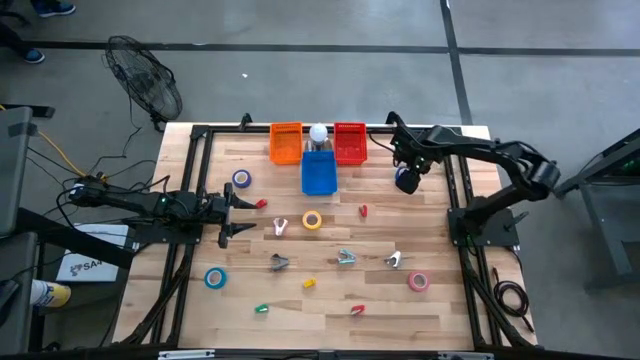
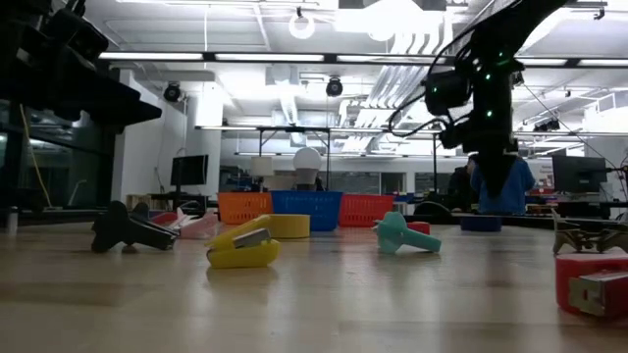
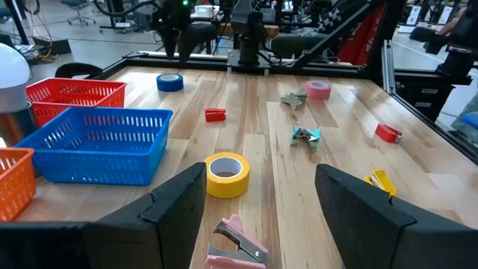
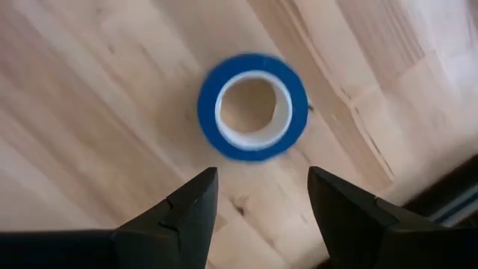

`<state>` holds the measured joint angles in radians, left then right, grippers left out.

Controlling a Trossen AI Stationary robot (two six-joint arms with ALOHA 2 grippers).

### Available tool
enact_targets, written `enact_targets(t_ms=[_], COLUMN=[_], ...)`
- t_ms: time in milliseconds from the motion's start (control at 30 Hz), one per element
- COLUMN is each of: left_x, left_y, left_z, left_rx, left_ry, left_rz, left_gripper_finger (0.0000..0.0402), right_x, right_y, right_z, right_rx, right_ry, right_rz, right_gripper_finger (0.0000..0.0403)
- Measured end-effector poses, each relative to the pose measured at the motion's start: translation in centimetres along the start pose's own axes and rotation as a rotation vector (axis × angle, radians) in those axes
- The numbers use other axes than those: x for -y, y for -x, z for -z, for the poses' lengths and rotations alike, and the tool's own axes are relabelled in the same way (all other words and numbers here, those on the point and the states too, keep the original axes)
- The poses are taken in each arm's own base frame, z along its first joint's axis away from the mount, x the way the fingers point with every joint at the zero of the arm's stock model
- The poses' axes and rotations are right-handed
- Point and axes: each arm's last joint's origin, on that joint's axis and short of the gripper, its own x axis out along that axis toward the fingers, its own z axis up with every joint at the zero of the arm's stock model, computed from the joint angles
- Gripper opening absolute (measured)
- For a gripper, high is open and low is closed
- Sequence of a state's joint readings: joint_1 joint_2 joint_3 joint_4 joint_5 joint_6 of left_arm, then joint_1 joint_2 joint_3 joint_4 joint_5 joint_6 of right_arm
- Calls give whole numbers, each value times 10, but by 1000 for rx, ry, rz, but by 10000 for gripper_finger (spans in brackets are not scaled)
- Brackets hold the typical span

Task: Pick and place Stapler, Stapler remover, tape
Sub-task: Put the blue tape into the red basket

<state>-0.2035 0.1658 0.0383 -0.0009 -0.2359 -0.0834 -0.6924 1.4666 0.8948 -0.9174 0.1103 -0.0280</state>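
The right gripper grips the blue tape roll by its ring wall [image 4: 252, 152] next, to move the roll into the red basket.
My right gripper [image 4: 261, 200] points down, open, over a blue tape roll [image 4: 252, 106] that lies flat on the wood near the far right of the table [image 1: 405, 183]. The fingers stand above the roll and touch nothing. My left gripper [image 3: 261, 209] waits open and level at the table's left side [image 1: 245, 213]. In front of it lie a yellow tape roll [image 3: 227, 174] and a pink staple remover [image 3: 235, 243]. Small staplers lie scattered: red [image 1: 363, 211], yellow [image 1: 309, 284], green [image 1: 262, 309]. A pink tape roll [image 1: 418, 281] lies near right.
Orange [image 1: 286, 142], blue [image 1: 319, 172] and red [image 1: 350, 142] baskets stand at the far middle. Two more blue rolls [image 1: 241, 178] [image 1: 215, 277] lie on the left half. Teal [image 1: 346, 257] and grey [image 1: 279, 262] staple removers lie mid-table. Black frame rails border the table.
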Motion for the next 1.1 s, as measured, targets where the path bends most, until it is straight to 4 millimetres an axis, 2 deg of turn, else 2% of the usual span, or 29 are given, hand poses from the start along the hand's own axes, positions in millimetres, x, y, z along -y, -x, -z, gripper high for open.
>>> enact_targets(t_ms=[267,1100], left_x=[0,0], left_y=[0,0], left_z=[0,0], left_rx=[0,0], left_ry=[0,0], left_rz=[0,0], left_gripper_finger=[246,246], right_x=[-2,-7], right_y=[-13,-46], right_z=[-9,-22], right_rx=[6,-48], right_ry=[81,78], right_rz=[-40,-109], right_gripper_finger=[199,197])
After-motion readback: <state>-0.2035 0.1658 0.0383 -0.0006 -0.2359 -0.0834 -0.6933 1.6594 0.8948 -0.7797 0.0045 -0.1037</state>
